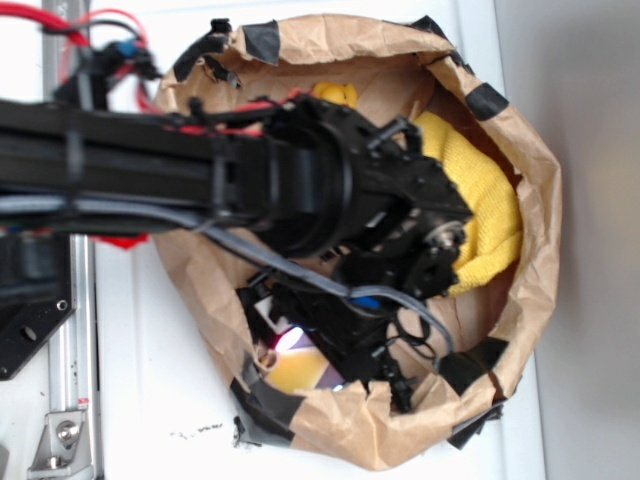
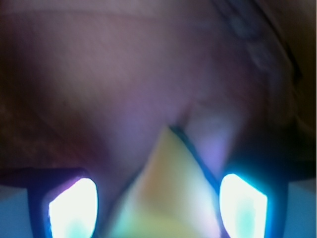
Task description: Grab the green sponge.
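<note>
My gripper grabs the green sponge by its wide foam body (image 1: 300,372) next, to get it out of the paper bag.
The green sponge (image 1: 297,370) is a flat yellowish foam piece lying on the floor of a brown paper bag (image 1: 541,210), near its lower rim. In the wrist view the sponge (image 2: 171,183) shows as a blurred pale yellow wedge pointing away, very close to the camera. My gripper (image 1: 298,343) reaches down into the bag right over it, and the arm hides much of the sponge in the exterior view. In the wrist view my gripper (image 2: 158,210) stands open. Its two glowing pads (image 2: 74,210) sit on either side of the sponge, with narrow gaps to its edges.
A large yellow terry cloth (image 1: 483,210) lies bunched against the bag's right wall. A small yellow duck (image 1: 335,94) peeks out at the top, behind the arm. Black tape patches (image 1: 262,40) line the crumpled bag rim. The bag sits on a white surface (image 1: 150,380).
</note>
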